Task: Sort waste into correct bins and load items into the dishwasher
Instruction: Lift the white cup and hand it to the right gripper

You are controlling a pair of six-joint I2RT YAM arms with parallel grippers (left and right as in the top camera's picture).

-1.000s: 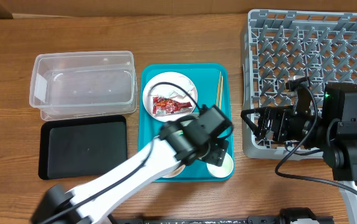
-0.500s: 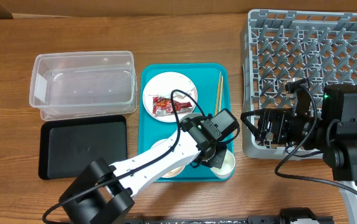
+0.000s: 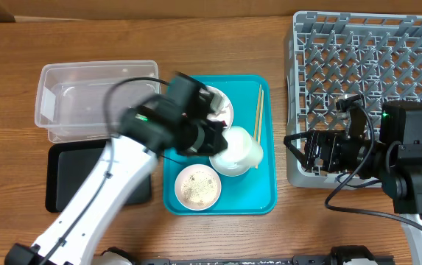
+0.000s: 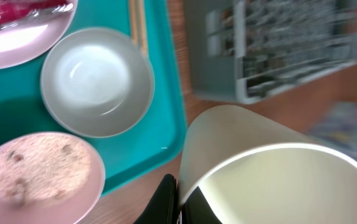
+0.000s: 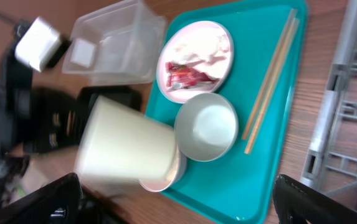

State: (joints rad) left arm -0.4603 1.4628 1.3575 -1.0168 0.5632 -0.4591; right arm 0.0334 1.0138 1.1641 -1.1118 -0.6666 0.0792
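Observation:
Next, my right gripper grabs the white cup [image 3: 238,152] across its outer sides to load the dishwasher, and leaves the cup's rim to my left gripper.
My left gripper [image 3: 214,144] is shut on the rim of the small white cup [image 3: 238,152] and holds it tilted above the teal tray [image 3: 258,195]. In the left wrist view one finger sits inside the cup [image 4: 271,168] and one outside. Below it stand the pale bowl [image 4: 97,81] and a dish of rice [image 3: 198,186]. The red wrapper [image 5: 187,74] and the white tissue [image 5: 206,43] lie on the small plate [image 5: 194,28]. The chopsticks [image 3: 258,110] lie along the tray's right side. My right gripper [image 3: 306,151] is open at the dish rack's [image 3: 373,66] near left corner.
The clear tub [image 3: 96,99] stands left of the teal tray. In front of it lies the black tray [image 3: 71,177], partly under my left arm. The dish rack fills the back right of the wooden table.
My left gripper has shut on the cup at the tray's near right corner and lifted it toward the tray's middle. The right arm has not moved.

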